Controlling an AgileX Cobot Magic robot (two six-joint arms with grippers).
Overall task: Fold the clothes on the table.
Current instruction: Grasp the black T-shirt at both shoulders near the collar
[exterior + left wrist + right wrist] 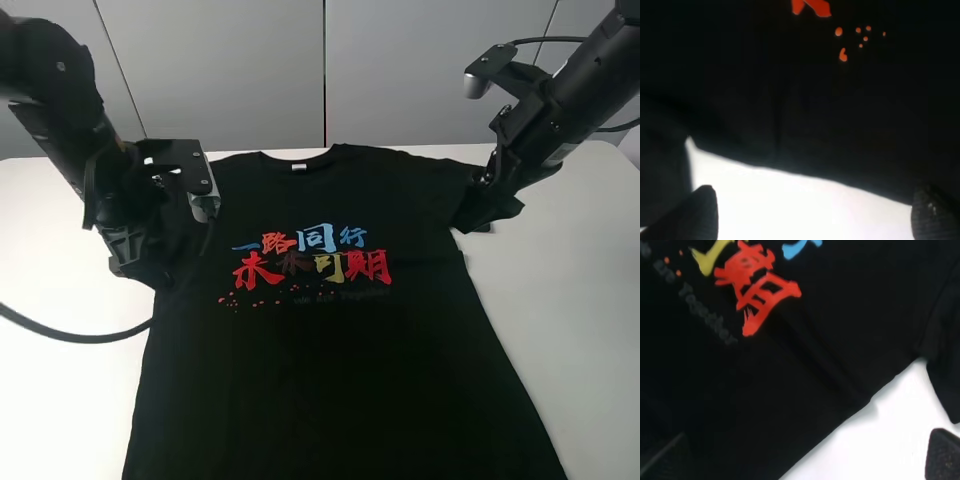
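Note:
My left gripper should next grab the T-shirt by its side edge just below the sleeve [158, 290] to fold the T-shirt [330, 380].
The black T-shirt [330, 380] lies flat, front up, on the white table [570, 290], with red, blue and yellow characters [310, 255] on the chest. My left gripper [135, 250] is raised above the shirt's left sleeve. In the left wrist view it [815, 215] is open, its fingertips [702, 212] wide apart over bare table [805, 197] beside the shirt's edge [815, 100]. My right gripper [487, 208] is at the right sleeve. In the right wrist view it [805, 460] is open over the shirt's side edge [790, 365] and bare table [880, 440]. Neither holds cloth.
A grey panelled wall [260, 70] stands behind the table. A black cable [70, 335] from the left arm loops over the table at the left. The shirt's hem runs past the near edge of the exterior view.

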